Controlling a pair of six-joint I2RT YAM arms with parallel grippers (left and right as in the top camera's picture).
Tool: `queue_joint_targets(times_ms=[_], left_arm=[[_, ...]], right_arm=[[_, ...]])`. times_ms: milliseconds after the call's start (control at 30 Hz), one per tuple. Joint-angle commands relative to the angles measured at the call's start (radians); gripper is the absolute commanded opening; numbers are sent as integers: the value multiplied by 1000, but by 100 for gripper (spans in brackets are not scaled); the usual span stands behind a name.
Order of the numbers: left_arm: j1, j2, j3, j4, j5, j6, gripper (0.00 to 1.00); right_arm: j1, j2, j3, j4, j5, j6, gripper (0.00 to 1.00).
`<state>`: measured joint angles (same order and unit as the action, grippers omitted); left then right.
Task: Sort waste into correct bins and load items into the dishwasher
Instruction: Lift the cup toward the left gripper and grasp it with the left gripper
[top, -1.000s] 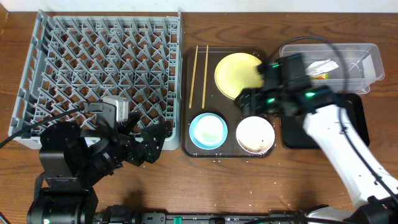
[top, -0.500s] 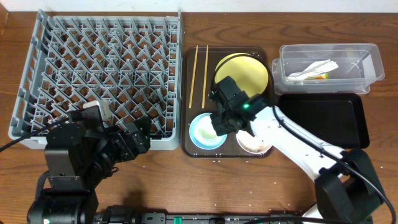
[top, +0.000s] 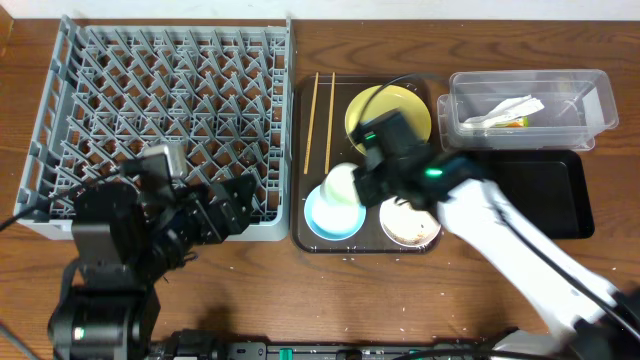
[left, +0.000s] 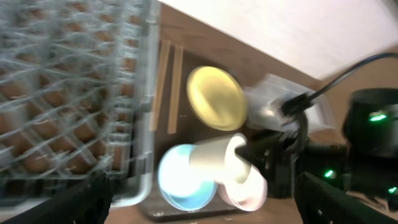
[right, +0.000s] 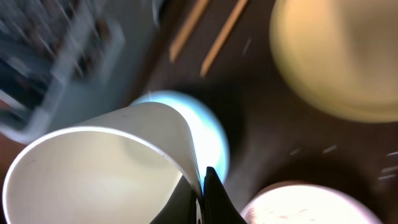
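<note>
My left gripper grabs the white cup by its bottom end (top: 333, 186) (left: 199, 158) next, opposite the cup's held rim, to load it upside down into the dishwasher.
My right gripper (top: 362, 186) (right: 202, 199) is shut on the rim of the white cup (top: 342, 183) (right: 93, 168), one finger inside and one outside. The cup hangs tilted over the light blue bowl (top: 325, 216) (right: 210, 134). Beside it on the brown tray (top: 340, 100) are the white bowl (top: 412, 224), the yellow plate (top: 415, 108) and two chopsticks (top: 311, 120). My left gripper (top: 238, 205) (left: 205, 208) stands open at the near right corner of the grey dish rack (top: 165, 100), holding nothing. In the left wrist view the cup (left: 214, 158) shows blurred above the blue bowl (left: 180, 185).
At the back right, the clear tub (top: 600, 100) holds a crumpled napkin (top: 505, 110) and a small wrapper (top: 512, 122). The black tray (top: 545, 195) lies in front of it. The white bowl has food residue inside.
My right arm moved a little across and down over the brown tray, shut on the white cup's rim and tipped it up over the blue bowl. The left arm only shifted slightly.
</note>
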<state>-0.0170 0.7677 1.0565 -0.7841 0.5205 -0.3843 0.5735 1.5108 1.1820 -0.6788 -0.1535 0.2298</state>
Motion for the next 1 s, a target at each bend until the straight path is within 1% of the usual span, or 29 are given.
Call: queue_joint_targets(times_ms=[0,33,67,100,133,167,233,267,300,333,400,500,567,700,867,967], left_arm=[[-2,59,21,47,206,-21,93],[-2,79,21,64,241,-22,93],[-2,112,21,90,303,-22,92],[-2,131,21,103,338,-22,92],[-2,155,21,117,379,-22,93],[-2,175,21,129,416,-22,93],[-2,219,21,153,516,-21,93],[-2,239,21,166,568,-21,93],[-2,283,21,190,675,-21,93],[-2,299,21,198,707,-21,93],[-2,330,21,216,769,-21,93],[-2,363,21,253,875,-21,92],[-2,374,21,267,933,-19,89],[-2,373,21,296,989,-18,83],[-2,373,21,297,1025,-18,83],[-2,373,21,297,1033,-18,83]], right_arm=[[-104,-119,3,41,-105,-38,1],[-140,-140,3,63,-166,-47,1],[-195,-161,3,98,-302,-72,1],[-220,-166,3,116,-385,-89,1],[-264,-170,3,150,-540,-116,1],[-285,-170,3,170,-637,-124,1],[-328,-162,3,227,-917,-148,1],[-334,-160,3,246,-994,-151,1],[-336,-154,3,294,-1138,-151,1],[-332,-152,3,313,-1177,-151,1],[-316,-151,3,349,-1209,-153,1],[-294,-151,3,378,-1204,-149,1],[-277,-150,3,383,-1181,-149,1],[-233,-149,2,384,-1078,-148,1],[-172,-149,2,391,-914,-111,1],[-170,-149,3,416,-906,-109,1]])
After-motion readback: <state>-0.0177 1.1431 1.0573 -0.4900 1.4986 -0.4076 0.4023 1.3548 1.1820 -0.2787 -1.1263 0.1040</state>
